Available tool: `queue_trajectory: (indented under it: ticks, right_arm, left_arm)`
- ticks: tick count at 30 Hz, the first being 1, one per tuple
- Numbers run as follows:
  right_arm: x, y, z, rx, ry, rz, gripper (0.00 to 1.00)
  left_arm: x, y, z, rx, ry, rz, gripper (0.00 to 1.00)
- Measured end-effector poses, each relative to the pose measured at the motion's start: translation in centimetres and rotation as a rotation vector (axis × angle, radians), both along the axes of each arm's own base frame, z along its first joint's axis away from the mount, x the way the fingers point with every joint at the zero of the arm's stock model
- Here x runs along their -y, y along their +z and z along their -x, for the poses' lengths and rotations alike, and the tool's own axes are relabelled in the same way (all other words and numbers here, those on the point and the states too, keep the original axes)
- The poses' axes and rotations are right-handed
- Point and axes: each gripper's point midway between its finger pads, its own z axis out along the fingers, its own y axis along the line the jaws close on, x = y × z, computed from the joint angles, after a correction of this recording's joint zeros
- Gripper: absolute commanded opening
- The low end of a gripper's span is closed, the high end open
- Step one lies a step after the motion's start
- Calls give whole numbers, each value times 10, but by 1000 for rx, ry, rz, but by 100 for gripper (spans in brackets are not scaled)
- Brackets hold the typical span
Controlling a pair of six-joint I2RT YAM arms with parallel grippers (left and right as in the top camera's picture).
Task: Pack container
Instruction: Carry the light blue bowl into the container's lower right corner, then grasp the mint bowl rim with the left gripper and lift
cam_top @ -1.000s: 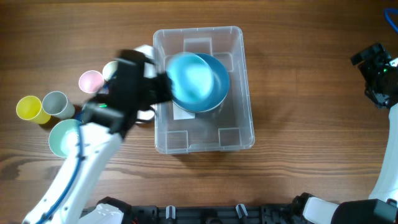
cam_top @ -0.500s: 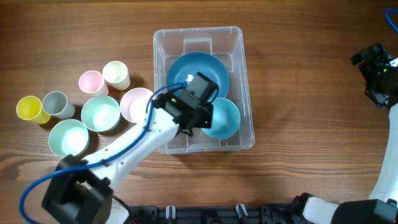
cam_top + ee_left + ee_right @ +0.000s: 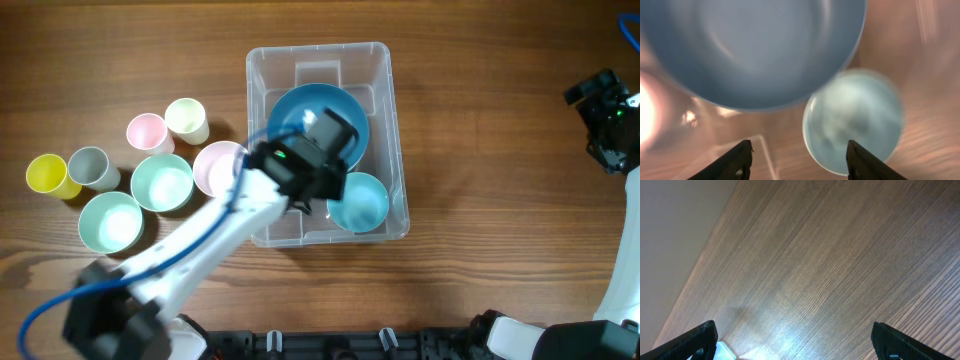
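Next, my left gripper grips the nearer mint bowl by its rim, which leaves its base free to nest in the container's small light-blue bowl.
The clear container (image 3: 398, 130) stands mid-table. A large blue bowl (image 3: 310, 105) fills its far half, and a small light-blue bowl (image 3: 360, 203) lies in its near right corner. My left gripper (image 3: 312, 165) hovers over the container between the two bowls. In the left wrist view that gripper (image 3: 799, 143) is open with nothing between its fingers; the large bowl (image 3: 750, 45) and the small bowl (image 3: 855, 120) lie below, blurred. My right gripper (image 3: 610, 115) stays at the table's right edge, and in the right wrist view it (image 3: 794, 325) is open over bare wood.
Left of the container stand a pink bowl (image 3: 215, 165), two mint bowls (image 3: 161, 183) (image 3: 109, 221), and yellow (image 3: 46, 174), grey (image 3: 90, 166), pink (image 3: 146, 130) and cream (image 3: 186, 118) cups. The left arm crosses the container's near left corner.
The left arm swung from the container's left side to over its middle. The small light-blue bowl now lies in the near right corner, and the left jaws have opened off it.
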Motion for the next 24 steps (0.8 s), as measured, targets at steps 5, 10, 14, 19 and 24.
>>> queue_trajectory:
  ticks: [5,10,14,19,24]
  right_arm:
    - [0,0,0,0,0,0,100]
    - [0,0,0,0,0,0,100]
    - [0,0,0,0,0,0,100]
    - [0,0,0,0,0,0,99]
    - [0,0,0,1,1,0,100]
  left_arm:
    - [-89,84,-23,158,322,40,78]
    - [-240,104,0,161,889,-30,86]
    - [-338,94,33,107,1308,-38,91]
    - [-405,51,83,-19,1646,0,87]
    - [-428,-13,114,-168,1816,91,63]
